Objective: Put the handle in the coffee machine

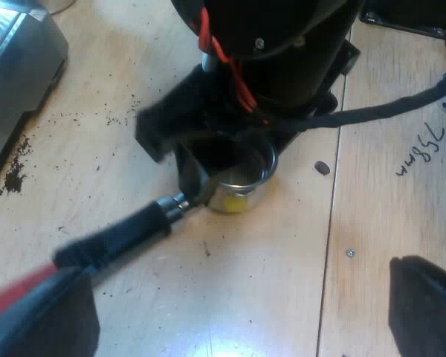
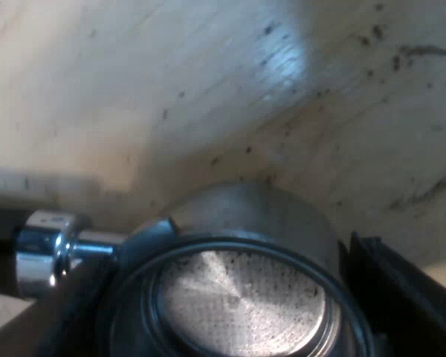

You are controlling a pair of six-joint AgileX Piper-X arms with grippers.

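My right gripper's fingers are crowding the basket of the metal holder. My left gripper should grab the holder by its dark handle (image 1: 125, 239) next.
The metal holder (image 1: 241, 182) lies on the wooden table, its dark handle (image 1: 126, 234) ending in red (image 1: 15, 290). My right gripper (image 1: 223, 145) comes down over the holder's basket with a black finger on each side, shut on it. From the right wrist, the holder's basket (image 2: 253, 216) is close below, its perforated bottom bare, with a chrome neck (image 2: 44, 249) on one side and one of the fingers (image 2: 401, 290) against the rim on the other. My left gripper (image 1: 230, 327) is open, one finger just by the handle's red end, nothing between the two.
A corner of the espresso machine (image 1: 15, 59) stands beyond the handle's end. Spilled coffee grounds (image 1: 15, 175) dot the table beside it. Handwritten marks (image 1: 420, 149) sit on the wood past the right arm.
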